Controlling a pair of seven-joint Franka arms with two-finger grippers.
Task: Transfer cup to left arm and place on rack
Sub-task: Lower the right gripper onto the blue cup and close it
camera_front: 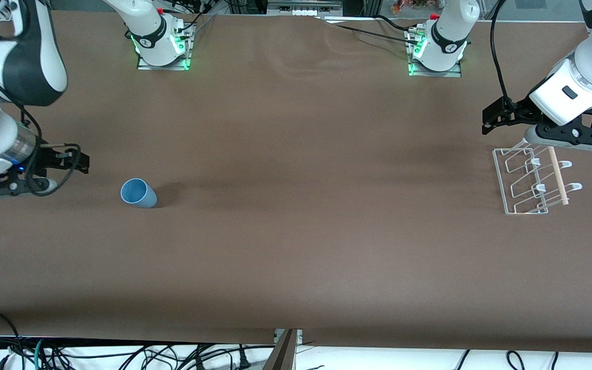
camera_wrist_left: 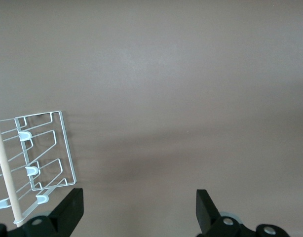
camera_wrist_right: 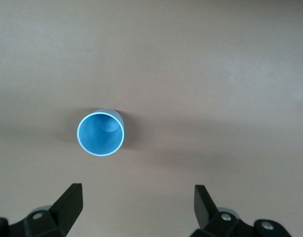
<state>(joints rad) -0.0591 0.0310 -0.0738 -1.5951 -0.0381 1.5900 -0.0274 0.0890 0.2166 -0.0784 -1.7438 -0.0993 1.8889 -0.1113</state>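
I need to grab the light-blue cup by its rim (camera_front: 132, 191) with my right gripper next. Then I can pass it over to my left arm for the rack (camera_front: 530, 180).
The light-blue cup (camera_front: 138, 193) stands upright, mouth up, on the brown table toward the right arm's end. It also shows in the right wrist view (camera_wrist_right: 100, 133), ahead of the fingers and apart from them. My right gripper (camera_front: 80, 160) (camera_wrist_right: 138, 192) is open and empty, high over the table beside the cup. The white wire rack (camera_front: 530, 180) with its wooden dowel (camera_front: 557, 174) lies at the left arm's end; it also shows in the left wrist view (camera_wrist_left: 43, 158). My left gripper (camera_front: 487, 122) (camera_wrist_left: 139, 197) is open and empty, over the table beside the rack.
The two arm bases (camera_front: 161, 49) (camera_front: 437, 51) stand with green lights along the table edge farthest from the front camera, with cables (camera_front: 378, 28) near them. A wide stretch of brown table (camera_front: 301, 205) lies between the cup and the rack.
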